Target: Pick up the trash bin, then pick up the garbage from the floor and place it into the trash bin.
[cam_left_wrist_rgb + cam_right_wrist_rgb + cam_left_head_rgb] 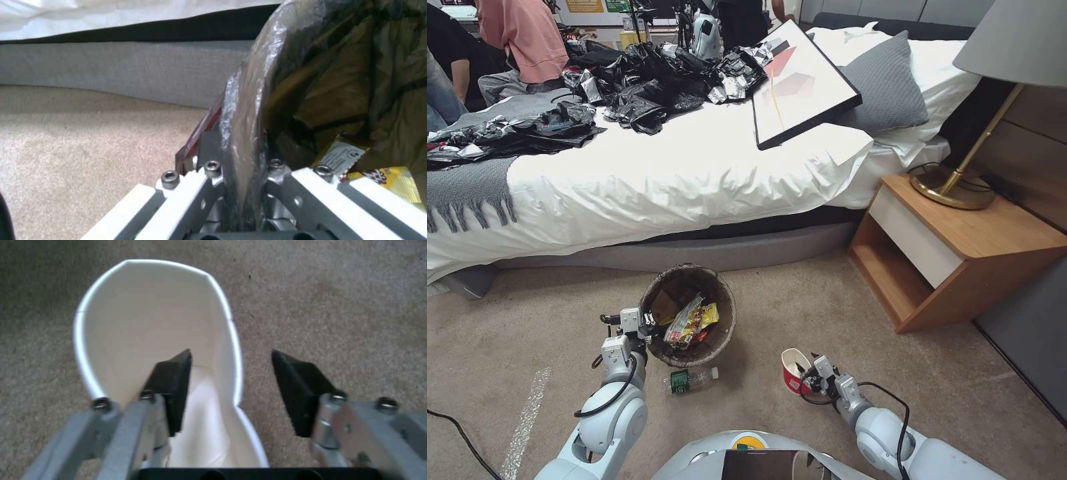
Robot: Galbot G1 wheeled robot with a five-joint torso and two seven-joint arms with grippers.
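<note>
Next, the right gripper takes hold of the red-and-white noodle cup by its rim to drop it into the trash bin.
The trash bin (pixel 724 293), lined with a dark liner, stands on the carpet before the bed. My left gripper (pixel 644 325) is shut on its near-left rim; the left wrist view shows the liner-covered rim (pixel 249 100) pinched in that gripper (pixel 242 166). Yellow snack wrappers (pixel 694 323) (pixel 391 181) and a tan paper piece (pixel 665 308) lie inside. A green-labelled clear bottle (pixel 690 380) lies on the floor just in front of the bin. My right gripper (pixel 814 375) (pixel 231 373) is open, straddling the wall of a red-and-white noodle cup (pixel 792 371) (pixel 146 326), one finger (pixel 171 386) inside.
The bed with its grey base (pixel 694 250) runs across behind the bin. A wooden nightstand (pixel 954 253) with a brass lamp (pixel 954 187) stands at the right. A black cable (pixel 460 437) and a pale tape strip (pixel 527 420) lie on the carpet at the left.
</note>
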